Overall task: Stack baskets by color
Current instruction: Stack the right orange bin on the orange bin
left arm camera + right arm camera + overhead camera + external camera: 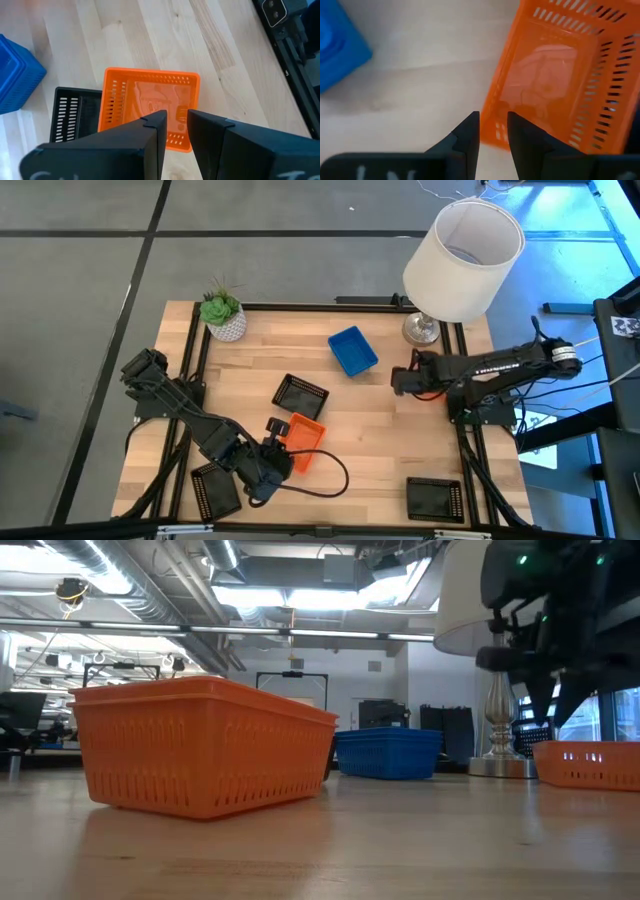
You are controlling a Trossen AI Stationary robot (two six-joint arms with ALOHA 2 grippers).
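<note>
My right gripper should stack the other orange basket, held by its long side rim, with the orange basket near the table's middle.
An orange basket stands upright on its base near the table's middle, and my left gripper hovers open above its near-left end without touching it. Beside it rest a black basket and a blue basket. Two more black baskets sit near the front corners. A second orange basket rests at the right, mostly hidden under my right arm in the high view. My right gripper hangs open just above its rim, pointing steeply down.
A white-shaded lamp stands at the far right corner, and a potted plant at the far left. A black cable loops in the air from my left arm. Dark frame rails run along both side edges.
</note>
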